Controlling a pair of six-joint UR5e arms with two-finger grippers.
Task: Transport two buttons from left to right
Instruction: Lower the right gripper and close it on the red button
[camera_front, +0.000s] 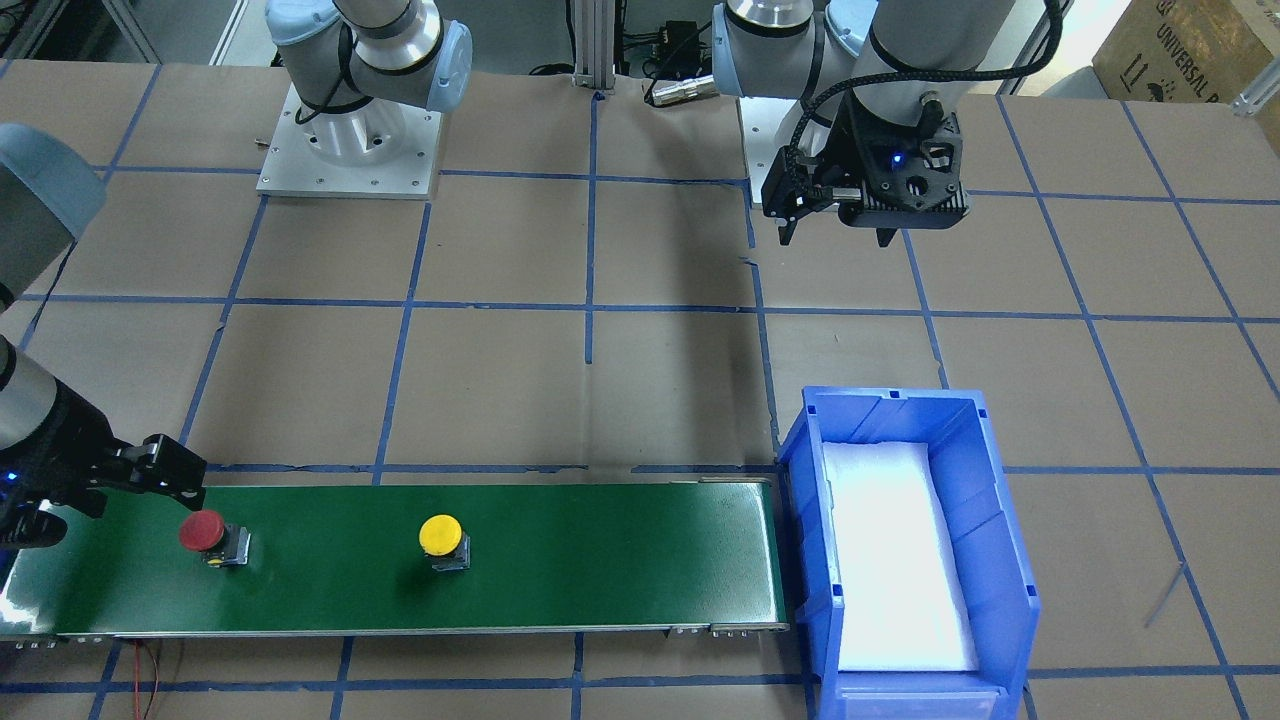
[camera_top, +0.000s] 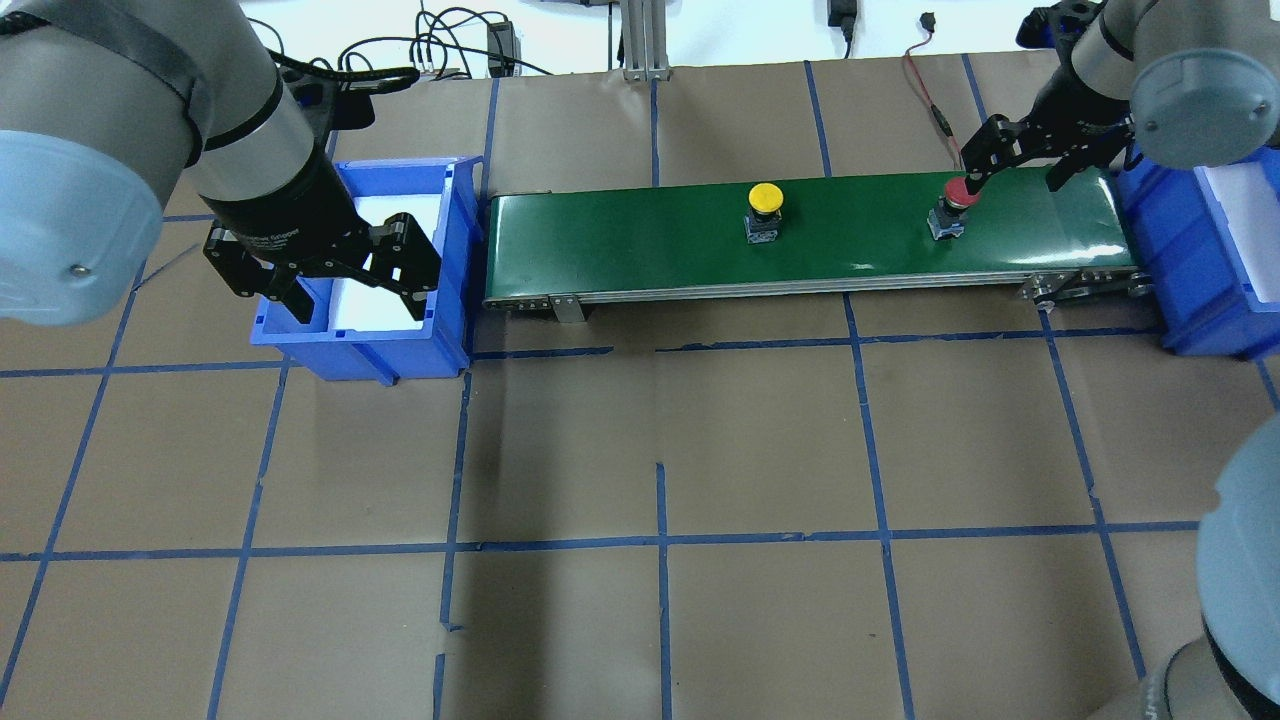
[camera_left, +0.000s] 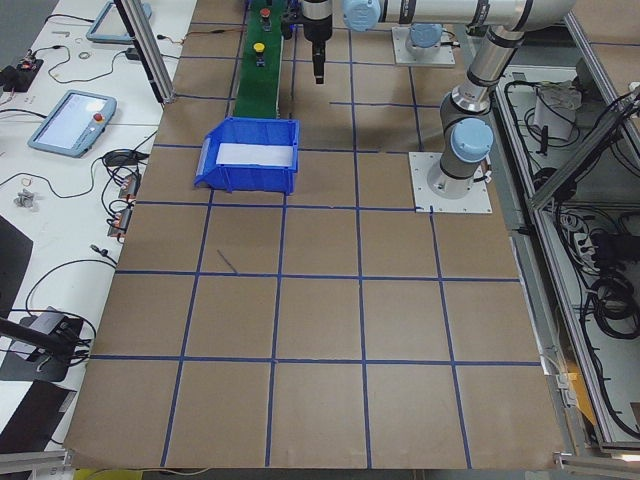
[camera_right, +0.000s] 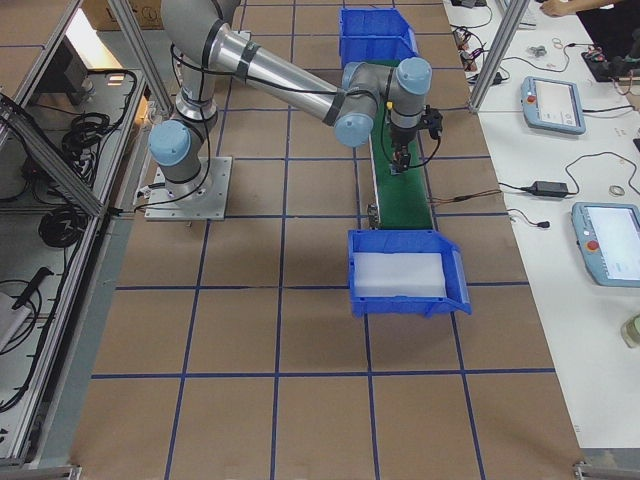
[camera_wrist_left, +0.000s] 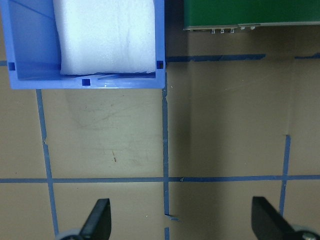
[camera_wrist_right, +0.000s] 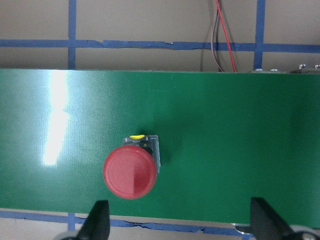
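Observation:
The red button should be grabbed next by its black base (camera_front: 230, 547) (camera_wrist_right: 145, 142) with my right gripper, so that it can go into the blue bin.
Two buttons stand on the green conveyor belt (camera_top: 620, 235). The yellow-capped button (camera_top: 765, 196) (camera_front: 440, 535) is near the belt's middle. The red-capped button (camera_top: 955, 195) (camera_front: 203, 532) is near the belt's right end. My right gripper (camera_top: 1015, 175) (camera_wrist_right: 181, 225) hovers open over that end. In the right wrist view the red button (camera_wrist_right: 129, 171) lies just ahead of the fingertips, left of centre, and nothing is between them. My left gripper (camera_top: 320, 270) (camera_wrist_left: 182, 225) hangs open and empty above the bare table, in front of the left blue bin (camera_top: 460, 270) and the belt.
The left blue bin (camera_front: 1000, 560) holds a white foam pad and sits at the belt's left end. A second blue bin (camera_top: 1190, 290) stands at the belt's right end. Brown paper with blue tape lines covers the table (camera_top: 660, 450). A red wire (camera_top: 925, 85) runs behind the belt.

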